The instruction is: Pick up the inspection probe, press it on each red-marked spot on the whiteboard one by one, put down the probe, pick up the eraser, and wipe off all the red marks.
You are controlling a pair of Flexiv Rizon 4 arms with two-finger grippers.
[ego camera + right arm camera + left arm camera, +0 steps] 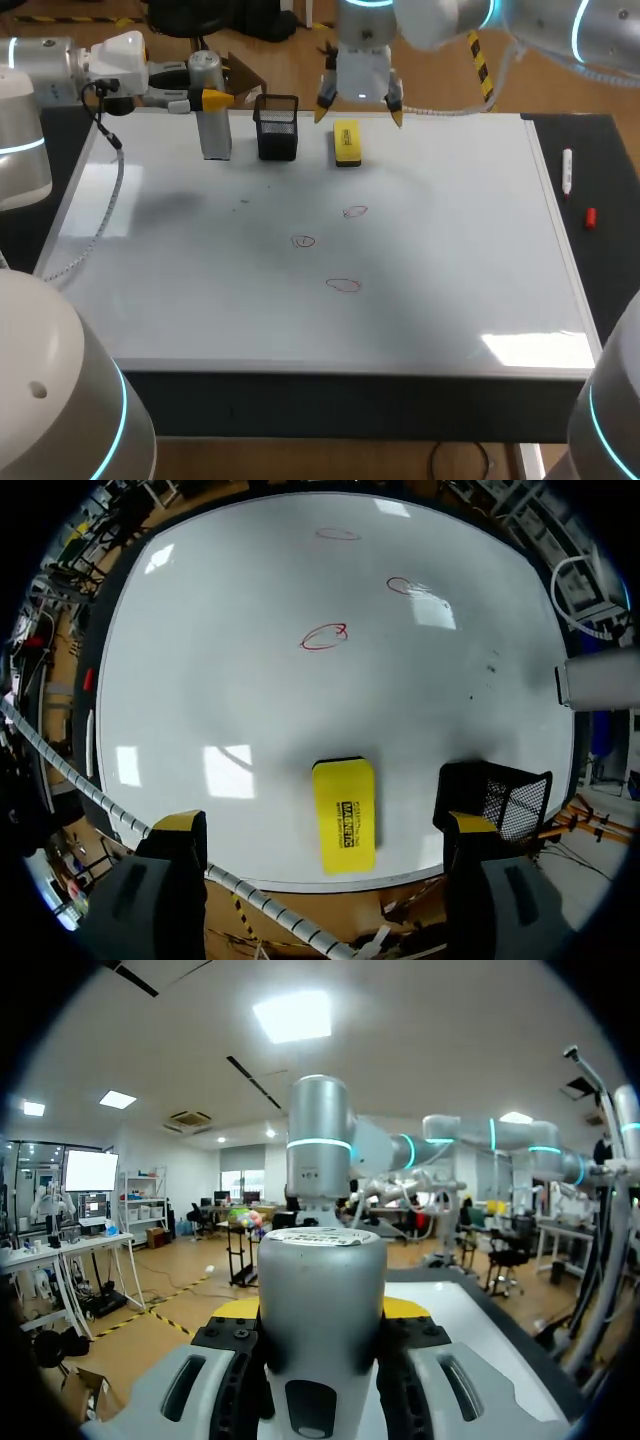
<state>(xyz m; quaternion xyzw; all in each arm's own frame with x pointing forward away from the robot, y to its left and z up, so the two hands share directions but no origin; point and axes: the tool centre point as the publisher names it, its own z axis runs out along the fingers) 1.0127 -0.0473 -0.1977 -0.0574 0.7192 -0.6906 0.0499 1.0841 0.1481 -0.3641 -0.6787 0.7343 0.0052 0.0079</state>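
Observation:
My right gripper next has to grab the yellow eraser by its long sides (347, 141) beside the printed label, so it can wipe the red marks off the whiteboard (450, 250).
The inspection probe (213, 130), a grey cylinder, is held upright in the air above the whiteboard's (450, 250) left part. My left gripper (205, 98) is shut on it from the side. In the left wrist view the probe (320, 1290) fills the space between that gripper's (322, 1312) yellow tips. The yellow eraser (347, 142) lies flat at the board's far edge. My right gripper (360, 108) hangs open above the eraser (344, 815), its fingers (180, 825) wide on either side and clear of it. Three red marks (355, 211) (303, 241) (343, 285) sit mid-board.
A black mesh holder (277, 128) stands between the probe and the eraser, close beside the right gripper's finger (470, 830). A white marker (567, 170) and a red cap (590, 218) lie on the dark strip right of the board.

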